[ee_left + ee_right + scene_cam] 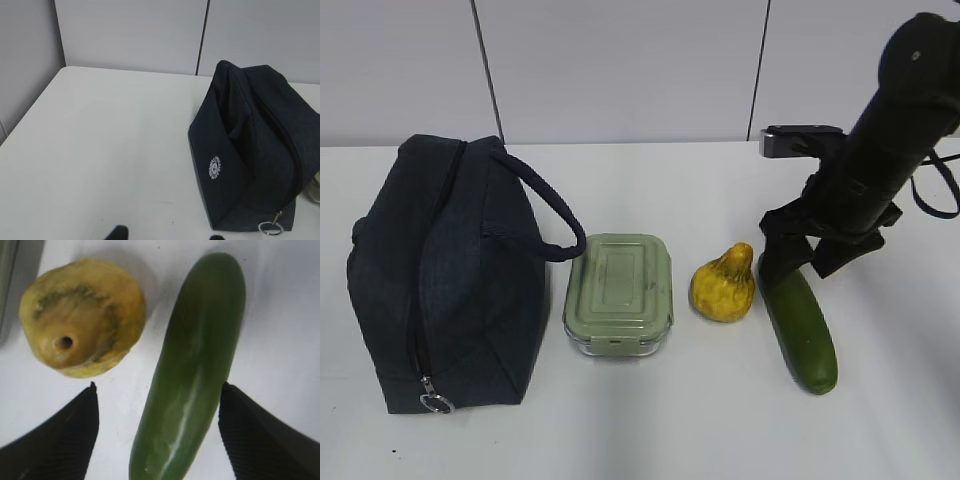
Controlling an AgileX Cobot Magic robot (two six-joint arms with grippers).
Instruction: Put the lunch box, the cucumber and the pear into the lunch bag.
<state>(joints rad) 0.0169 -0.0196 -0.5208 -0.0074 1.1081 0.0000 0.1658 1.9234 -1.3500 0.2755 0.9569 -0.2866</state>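
The cucumber (805, 330) has to slip lengthwise into the lunch bag (445, 270), so I should grip it next with my right gripper by its end beside the pear.
The dark navy lunch bag (445, 270) stands at the left of the table, its zipper's metal ring pull (436, 403) at the near end. The left wrist view shows the lunch bag (250, 150) to the right of my left gripper (167, 236), which hangs open over bare table. The sage-lidded lunch box (620, 285) sits beside the bag, then the yellow pear (724, 285), then the cucumber (805, 330). My right gripper (798, 262) is down over the cucumber's far end. In the right wrist view the right gripper (158, 386) is open astride the cucumber (200, 340), with the pear (82, 315) just outside the left finger.
White table (670, 430) with a grey panelled wall (620, 60) behind it. A strap handle (545, 215) of the bag arches toward the lunch box. The table's left edge (30, 107) shows in the left wrist view.
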